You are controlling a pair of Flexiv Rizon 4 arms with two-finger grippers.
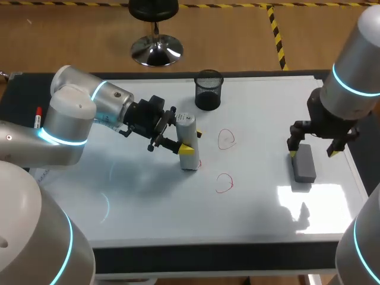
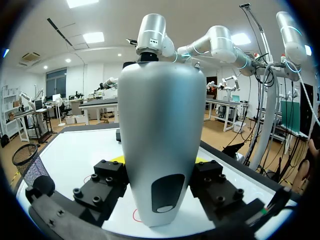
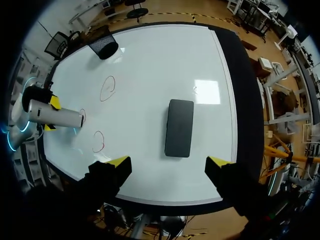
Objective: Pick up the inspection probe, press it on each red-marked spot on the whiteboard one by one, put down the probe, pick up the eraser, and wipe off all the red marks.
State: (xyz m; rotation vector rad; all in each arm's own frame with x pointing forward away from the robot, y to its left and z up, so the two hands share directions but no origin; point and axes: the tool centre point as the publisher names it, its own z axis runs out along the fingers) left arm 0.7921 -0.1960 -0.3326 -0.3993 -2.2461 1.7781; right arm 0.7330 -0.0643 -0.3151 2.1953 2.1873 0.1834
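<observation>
I will next grab the dark grey eraser by its long sides with my right gripper, so that I can wipe the red marks off the whiteboard [image 1: 267, 107].
The grey-white inspection probe [image 1: 186, 127] stands upright on the whiteboard [image 1: 267, 107], its base on a red mark [image 1: 199, 163] that it mostly hides. My left gripper [image 1: 191, 141] is shut on the probe from both sides. In the left wrist view the probe [image 2: 160, 145] fills the space between the black fingers [image 2: 107, 182]. Two more red loops [image 1: 226, 139] [image 1: 224, 183] lie to the probe's right. The dark grey eraser [image 1: 304, 163] lies flat at the board's right. My right gripper [image 1: 313, 147] hovers open above it; the eraser [image 3: 179, 127] shows just ahead of its yellow tips.
A black mesh cup [image 1: 208, 90] stands at the board's far edge, behind the probe. A red-capped marker [image 1: 38, 117] lies off the board at the left. The board's black frame [image 1: 356, 172] runs close by the eraser on the right.
</observation>
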